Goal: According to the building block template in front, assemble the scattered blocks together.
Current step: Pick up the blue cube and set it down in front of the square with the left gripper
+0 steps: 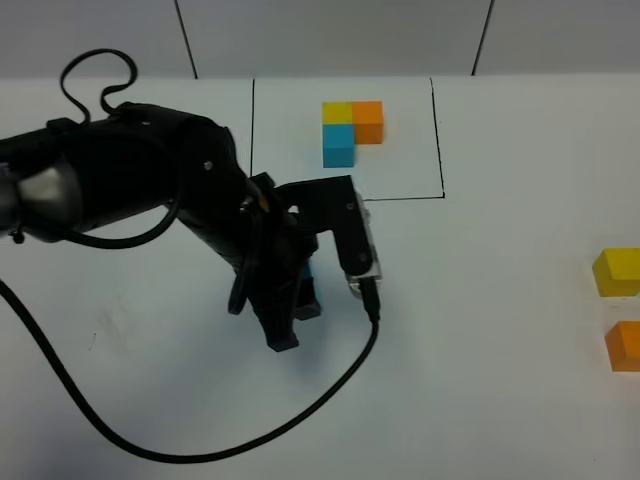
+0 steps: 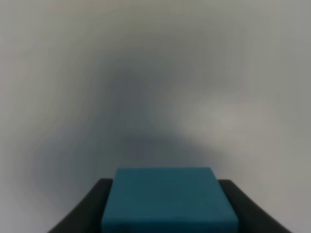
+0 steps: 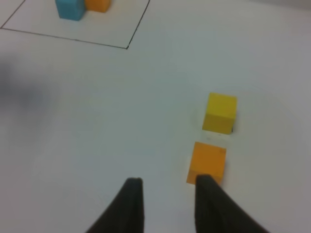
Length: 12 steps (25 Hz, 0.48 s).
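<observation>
My left fingers are holding the loose blue block's bottom above the white tabletop, so my left gripper should bring the block down before releasing it.
The template sits inside a drawn black rectangle [image 1: 345, 140] at the back: a yellow block [image 1: 337, 111], an orange block [image 1: 368, 120] and a blue block [image 1: 339, 146] joined in an L. My left gripper [image 1: 299, 303] points down in the middle of the table, shut on a loose blue block [image 2: 169, 200], which also shows in the exterior high view [image 1: 309, 272]. I cannot tell whether it touches the table. A loose yellow block [image 1: 616, 272] and a loose orange block [image 1: 624, 345] lie at the far right. My right gripper [image 3: 168, 180] is open and empty, well short of the orange block [image 3: 207, 162], with the yellow block [image 3: 221, 112] beyond.
The left arm's black cable [image 1: 200, 452] loops over the table's front left. The right arm itself is out of the exterior high view. The template's blue and orange blocks [image 3: 70, 8] show far off in the right wrist view.
</observation>
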Each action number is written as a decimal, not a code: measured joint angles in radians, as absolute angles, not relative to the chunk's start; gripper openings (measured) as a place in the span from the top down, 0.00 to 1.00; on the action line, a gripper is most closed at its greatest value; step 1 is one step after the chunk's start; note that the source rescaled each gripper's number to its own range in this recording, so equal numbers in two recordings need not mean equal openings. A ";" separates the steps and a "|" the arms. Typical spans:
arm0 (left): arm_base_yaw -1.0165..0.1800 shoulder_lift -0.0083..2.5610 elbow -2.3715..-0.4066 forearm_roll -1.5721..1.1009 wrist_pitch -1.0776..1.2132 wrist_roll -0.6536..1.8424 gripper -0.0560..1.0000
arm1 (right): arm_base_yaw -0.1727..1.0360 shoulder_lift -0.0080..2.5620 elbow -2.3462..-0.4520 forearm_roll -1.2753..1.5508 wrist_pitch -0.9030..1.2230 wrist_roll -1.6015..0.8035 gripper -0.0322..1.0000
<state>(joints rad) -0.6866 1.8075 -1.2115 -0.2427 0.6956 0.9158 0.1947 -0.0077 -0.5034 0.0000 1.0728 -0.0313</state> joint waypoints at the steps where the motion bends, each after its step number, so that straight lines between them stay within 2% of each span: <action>1: -0.701 1.824 -1.227 -0.243 0.702 0.917 0.92 | 0.195 -0.008 -0.503 0.000 1.073 -0.031 0.97; 12: -0.747 1.996 -1.273 -0.199 0.709 0.917 0.92 | 0.195 -0.008 -0.503 0.000 1.073 -0.031 0.97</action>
